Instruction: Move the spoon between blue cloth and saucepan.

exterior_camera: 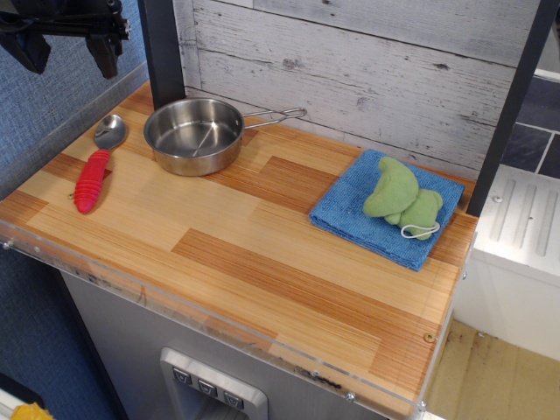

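I should pick up the spoon by its red handle with my gripper next, so I can move it between the blue cloth [360,215] and saucepan.
The spoon [94,169] lies on the wooden table's left side, its ribbed red handle toward me and its silver bowl pointing back, just left of the saucepan. The saucepan [193,135] is a shallow steel pan at the back left, its wire handle pointing right. The blue cloth [360,215] lies folded at the right with a green plush toy on it. My gripper [68,44] hangs high at the top left, above and behind the spoon, fingers apart and empty.
The green plush toy [402,198] sits on the cloth. A whitewashed plank wall [367,70] runs along the back. The table [262,262] has a clear plastic front edge. A white rack [525,227] stands off the right end.
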